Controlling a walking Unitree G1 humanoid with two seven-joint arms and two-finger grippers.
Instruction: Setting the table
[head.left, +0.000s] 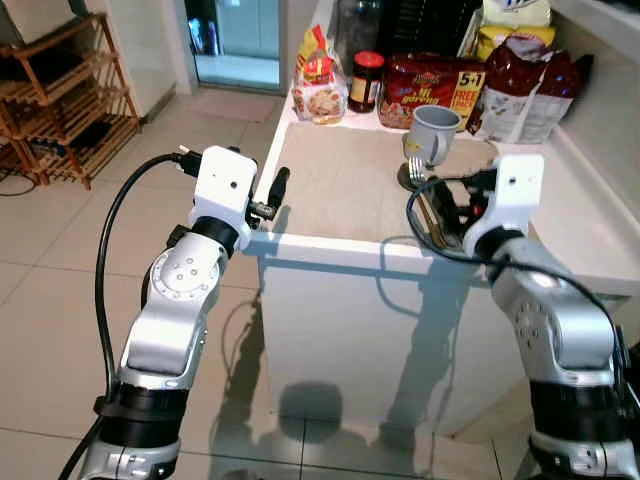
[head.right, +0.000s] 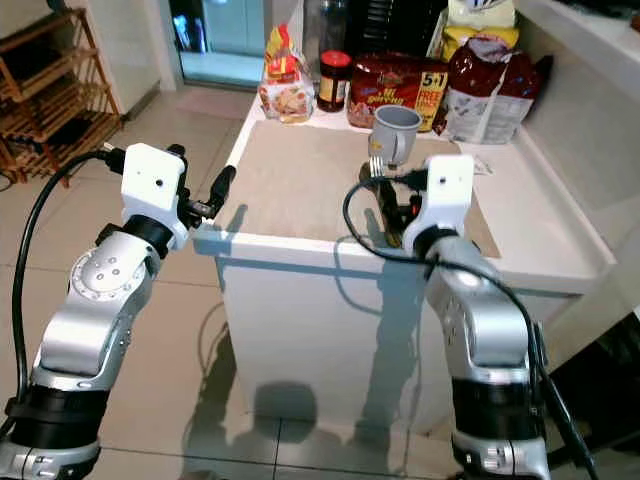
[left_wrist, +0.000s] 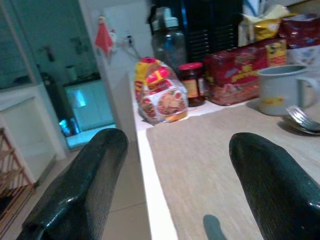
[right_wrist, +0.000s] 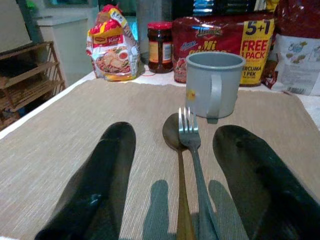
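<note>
My right gripper grabs the fork by its slim handle (right_wrist: 202, 186) next, since the silver fork's teeth point toward the grey mug.
A beige placemat (head.left: 340, 185) covers the white counter (head.left: 330, 248). Near the mat's far right stands a grey mug (head.left: 434, 133). In front of the mug a fork (right_wrist: 192, 145) and a spoon (right_wrist: 172, 132) lie side by side, handles toward me. My right gripper (right_wrist: 177, 132) is open low over the mat, one finger on each side of the fork and spoon, touching neither. My left gripper (head.left: 279, 186) is open too, holding nothing, and hovers at the counter's left edge by the mat's corner.
At the back of the counter stand a yellow-red noodle packet (head.left: 319, 85), a dark jar (head.left: 366, 80), a red multipack (head.left: 430, 85) and snack bags (head.left: 525, 85). A wooden rack (head.left: 60, 100) stands on the tiled floor at left. A wall runs along the counter's right.
</note>
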